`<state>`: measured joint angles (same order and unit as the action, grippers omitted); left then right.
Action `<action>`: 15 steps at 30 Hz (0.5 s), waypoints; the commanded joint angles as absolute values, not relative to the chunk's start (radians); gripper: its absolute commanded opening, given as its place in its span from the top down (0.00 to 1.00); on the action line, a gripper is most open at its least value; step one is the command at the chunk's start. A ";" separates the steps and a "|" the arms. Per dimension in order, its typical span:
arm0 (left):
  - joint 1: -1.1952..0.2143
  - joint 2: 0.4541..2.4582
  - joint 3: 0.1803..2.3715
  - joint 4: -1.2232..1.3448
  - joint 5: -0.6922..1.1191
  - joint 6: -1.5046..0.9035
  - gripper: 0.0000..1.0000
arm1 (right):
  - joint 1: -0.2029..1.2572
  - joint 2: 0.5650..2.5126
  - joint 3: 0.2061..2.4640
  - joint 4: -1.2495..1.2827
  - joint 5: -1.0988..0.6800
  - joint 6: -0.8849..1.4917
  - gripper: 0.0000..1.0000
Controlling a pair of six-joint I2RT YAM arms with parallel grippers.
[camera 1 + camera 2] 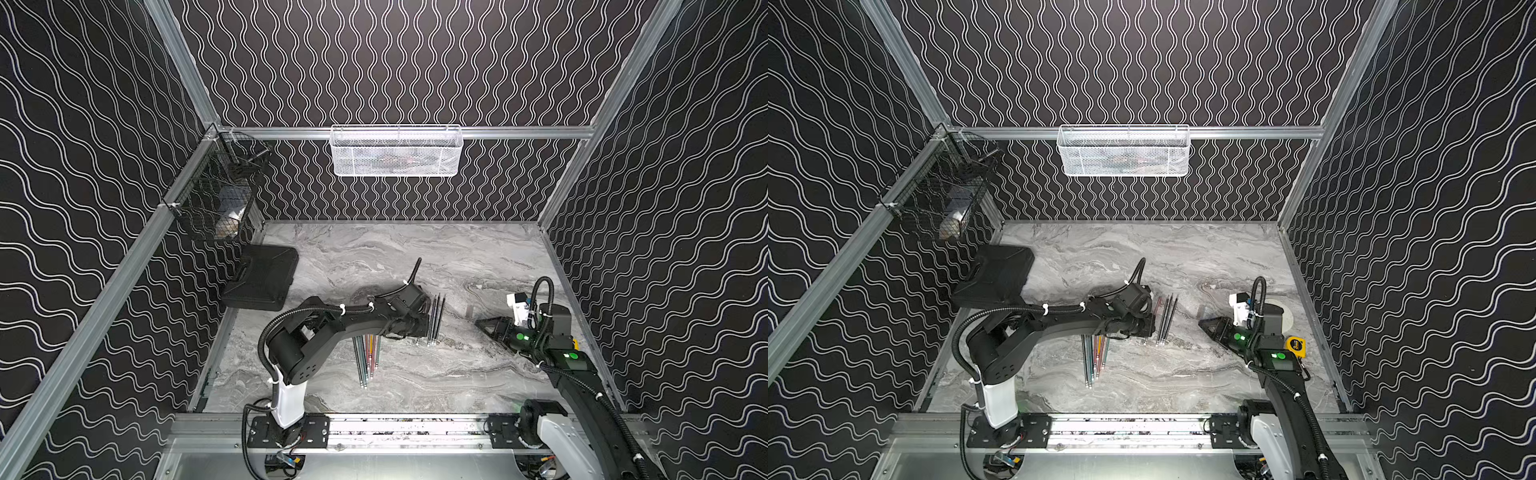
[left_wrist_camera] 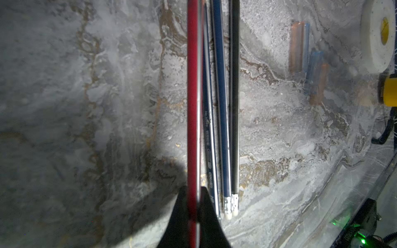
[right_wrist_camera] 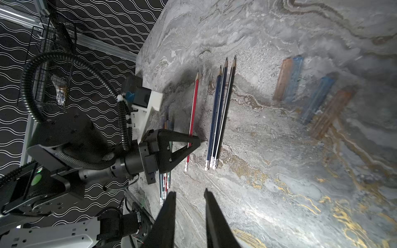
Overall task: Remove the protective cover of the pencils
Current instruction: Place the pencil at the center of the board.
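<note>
The red pencil hangs close beside the dark pencils and nearly parallel to them, so it would come to rest beside them, and the left gripper needs to release it.
My left gripper [image 2: 194, 193] is shut on a red pencil [image 3: 192, 111] near its eraser end. That pencil is held low, parallel to three dark blue and black pencils [image 3: 219, 120] lying side by side on the marble table; its sharpened tip is bare. In both top views the left gripper [image 1: 428, 327] [image 1: 1152, 326] sits just left of those dark pencils [image 1: 435, 320] [image 1: 1167, 320]. A bundle of coloured pencils [image 1: 366, 357] lies under the left arm. Translucent orange and blue covers [image 3: 287, 79] [image 2: 297, 47] lie loose on the table. My right gripper [image 3: 190, 193] [image 1: 482, 324] is open and empty, off to the right.
A black case [image 1: 262, 278] lies at the back left. A black wire basket [image 1: 216, 195] hangs on the left wall and a white mesh basket [image 1: 397, 151] on the back wall. A white tape roll [image 2: 378, 36] and a yellow tape measure [image 1: 1296, 345] lie near the right arm.
</note>
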<state>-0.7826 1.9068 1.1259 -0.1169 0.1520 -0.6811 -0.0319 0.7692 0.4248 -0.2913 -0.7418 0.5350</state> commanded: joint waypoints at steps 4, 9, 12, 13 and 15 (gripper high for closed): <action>-0.775 1.908 1.125 -0.078 0.128 -0.706 0.82 | -0.031 0.773 0.422 -0.260 -0.750 0.535 0.76; -0.769 1.899 1.113 -0.059 0.129 -0.713 0.71 | -0.030 0.789 0.422 -0.254 -0.759 0.535 0.75; -0.767 1.894 1.113 -0.056 0.135 -0.713 0.71 | -0.031 0.794 0.422 -0.252 -0.759 0.535 0.76; -0.766 1.887 1.112 -0.057 0.134 -0.714 0.71 | -0.031 0.795 0.422 -0.252 -0.759 0.535 0.76; -0.766 1.866 1.108 -0.062 0.130 -0.713 0.71 | -0.031 0.793 0.422 -0.253 -0.759 0.535 0.76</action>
<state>-0.7712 1.8988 1.1110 -0.0868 0.1375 -0.7048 -0.0315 0.7940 0.4244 -0.2775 -0.7460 0.5354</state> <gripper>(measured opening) 0.294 0.244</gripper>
